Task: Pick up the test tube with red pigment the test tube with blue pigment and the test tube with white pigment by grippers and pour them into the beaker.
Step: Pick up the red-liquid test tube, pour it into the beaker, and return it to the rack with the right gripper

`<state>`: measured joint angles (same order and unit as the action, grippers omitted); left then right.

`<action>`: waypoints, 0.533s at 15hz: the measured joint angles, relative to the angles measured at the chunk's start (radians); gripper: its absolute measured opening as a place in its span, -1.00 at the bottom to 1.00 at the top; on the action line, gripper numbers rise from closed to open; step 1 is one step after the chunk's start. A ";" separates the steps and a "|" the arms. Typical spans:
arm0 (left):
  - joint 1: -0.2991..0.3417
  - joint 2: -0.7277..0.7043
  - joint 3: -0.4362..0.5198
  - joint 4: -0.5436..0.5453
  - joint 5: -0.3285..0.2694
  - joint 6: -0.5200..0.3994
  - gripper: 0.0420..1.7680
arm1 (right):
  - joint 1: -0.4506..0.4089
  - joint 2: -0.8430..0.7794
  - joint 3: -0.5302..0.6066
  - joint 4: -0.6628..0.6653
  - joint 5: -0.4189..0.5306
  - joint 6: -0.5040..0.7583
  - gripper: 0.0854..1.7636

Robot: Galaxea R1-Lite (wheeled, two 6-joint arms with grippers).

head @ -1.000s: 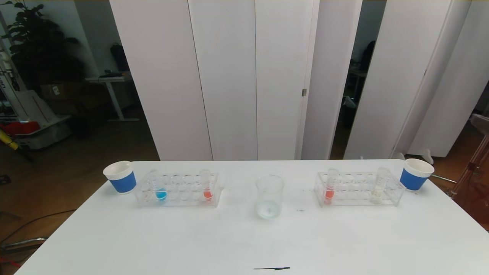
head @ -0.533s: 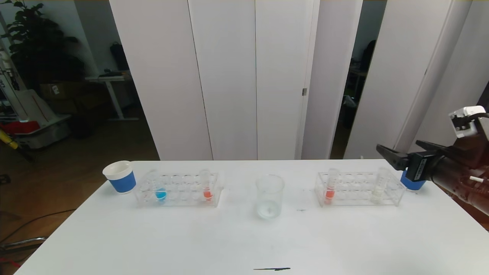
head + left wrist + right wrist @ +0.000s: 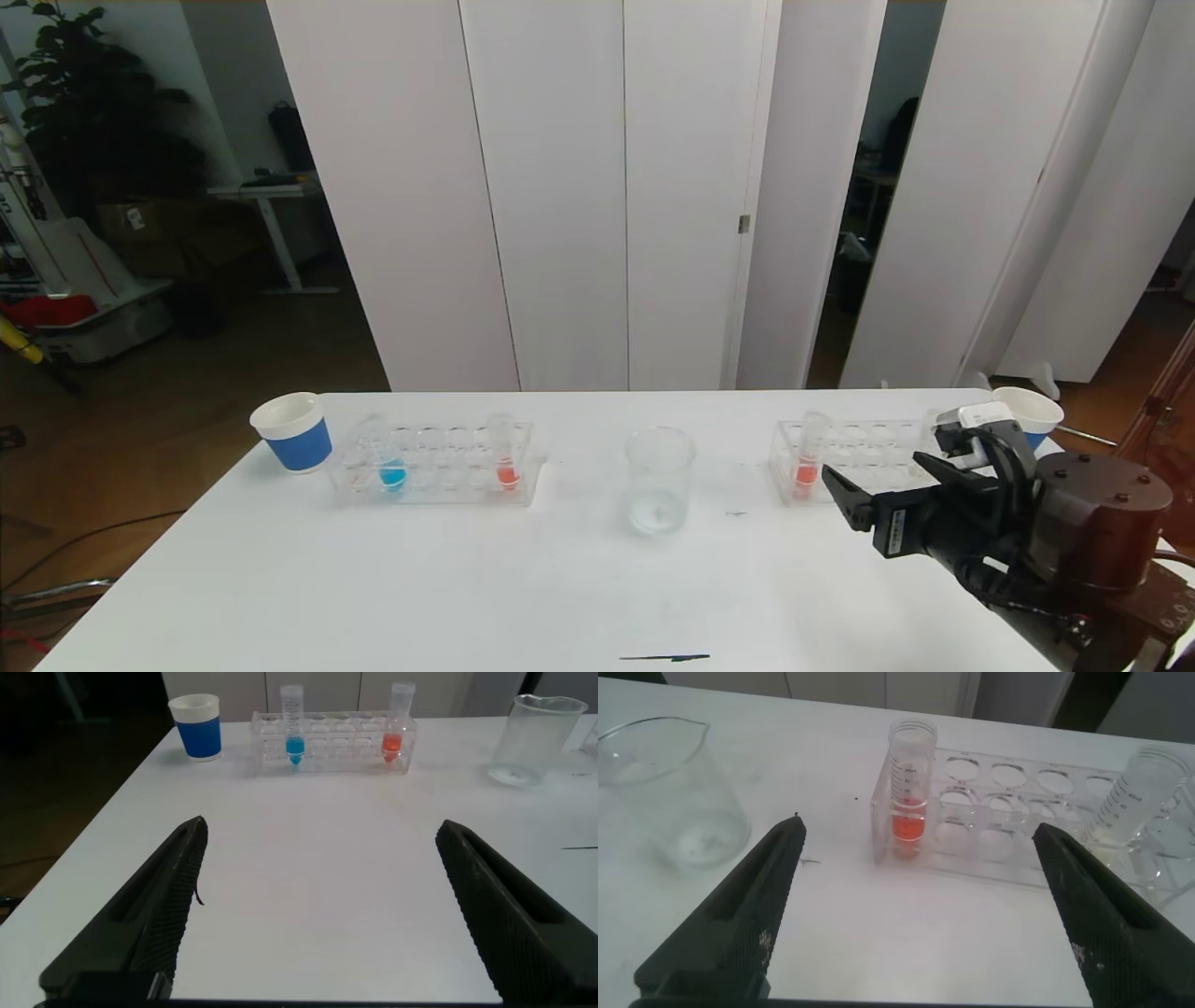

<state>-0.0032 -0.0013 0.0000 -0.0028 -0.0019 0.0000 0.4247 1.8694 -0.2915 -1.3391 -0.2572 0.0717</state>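
The rack surrounds the lower half of the red test tube, so my right gripper should next grip it by the upper body below the tube's rim (image 3: 814, 435) (image 3: 911, 767).
The clear beaker (image 3: 659, 481) stands mid-table. A blue-pigment test tube (image 3: 392, 462) and a red-pigment test tube (image 3: 505, 457) stand in the left rack (image 3: 434, 485). Another red-pigment test tube (image 3: 808, 459) stands at the near end of the right rack (image 3: 868, 446). The white-pigment test tube (image 3: 1148, 793) stands at that rack's far end, mostly hidden behind my arm in the head view. My right gripper (image 3: 873, 471) hovers open just in front of the right rack, with the red tube (image 3: 910, 789) ahead between its fingers. My left gripper (image 3: 320, 824) is open and empty over bare table, well short of the left rack.
A white cup with a blue band (image 3: 293, 431) stands at the table's far left, and a second one (image 3: 1027, 409) at the far right behind my right arm. A dark mark (image 3: 665, 657) lies near the front edge. White panels stand behind the table.
My right arm came into view from the right, then dropped and moved left to sit in front of the right rack. The tubes, racks and beaker have not moved.
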 joint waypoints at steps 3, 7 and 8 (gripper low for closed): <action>0.000 0.000 0.000 0.000 0.000 0.000 0.98 | 0.034 0.100 -0.001 -0.108 -0.047 0.003 0.98; 0.000 0.000 0.000 0.000 0.000 0.000 0.98 | 0.021 0.203 -0.097 -0.168 -0.052 -0.002 0.98; 0.000 0.000 0.000 0.000 0.000 0.000 0.98 | 0.015 0.225 -0.130 -0.168 -0.052 -0.006 0.98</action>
<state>-0.0032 -0.0013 0.0000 -0.0023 -0.0019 0.0000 0.4400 2.0945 -0.4213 -1.5072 -0.3091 0.0653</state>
